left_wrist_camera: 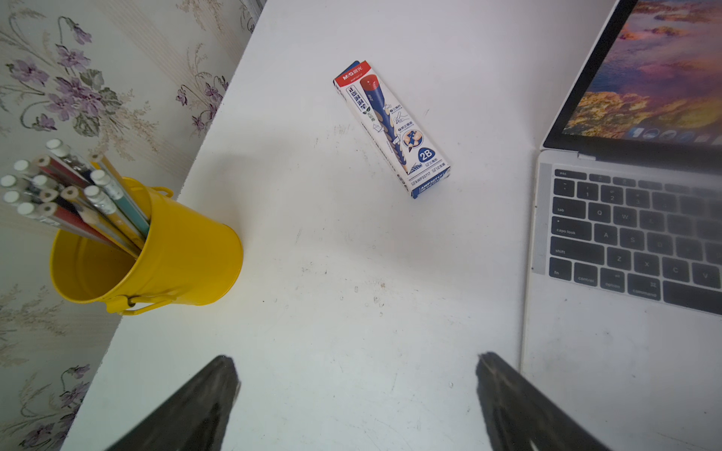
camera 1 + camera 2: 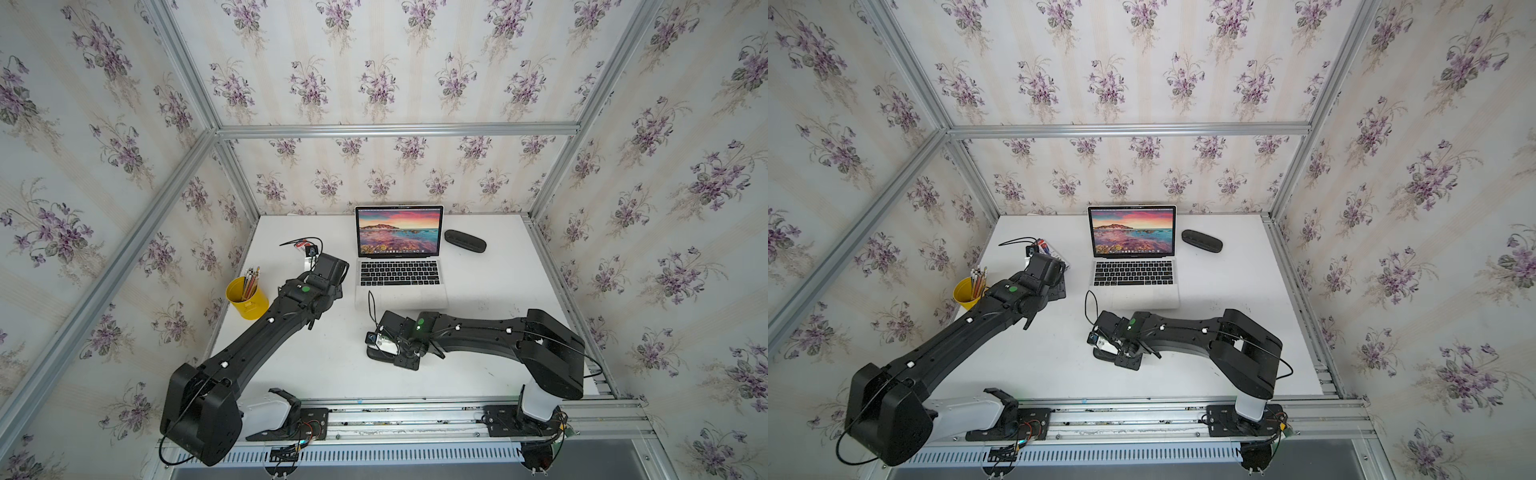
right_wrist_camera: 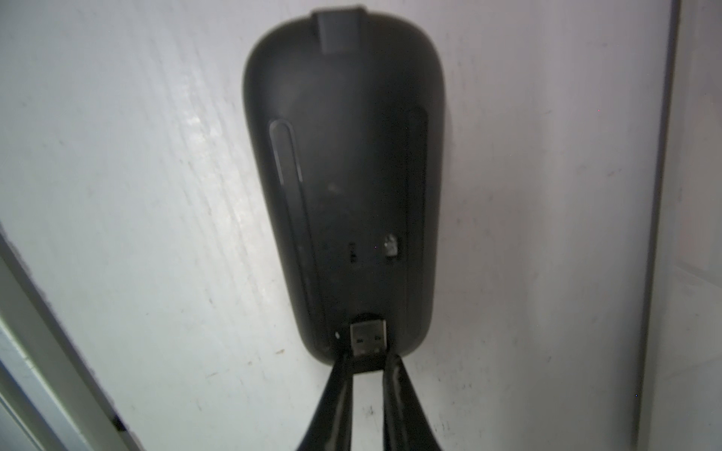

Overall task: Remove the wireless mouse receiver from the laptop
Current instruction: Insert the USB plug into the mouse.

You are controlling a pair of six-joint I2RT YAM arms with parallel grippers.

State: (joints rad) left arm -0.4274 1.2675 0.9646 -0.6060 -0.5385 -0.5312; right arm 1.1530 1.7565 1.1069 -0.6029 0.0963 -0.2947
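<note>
The receiver's metal plug is lined up in the hollow of the upturned mouse and would rest there, so my right gripper needs to open now.
The silver laptop (image 2: 399,291) (image 2: 1133,297) stands open at the back of the white table, its screen showing a sunset seascape. The wireless mouse receiver (image 3: 368,336) is away from the laptop. My right gripper (image 3: 367,363) is shut on its black stub, and its metal plug points at a recess in the underside of the black mouse (image 3: 344,175). The mouse lies upside down on the table in front of the laptop (image 2: 376,354). My left gripper (image 1: 355,363) hangs open and empty over bare table, left of the laptop's keyboard (image 1: 633,234).
A yellow cup of pencils (image 2: 248,297) (image 1: 156,254) stands at the table's left edge. A pencil box (image 1: 390,129) lies between it and the laptop. A long black case (image 2: 464,241) lies right of the screen. Aluminium rails and wallpapered walls enclose the table.
</note>
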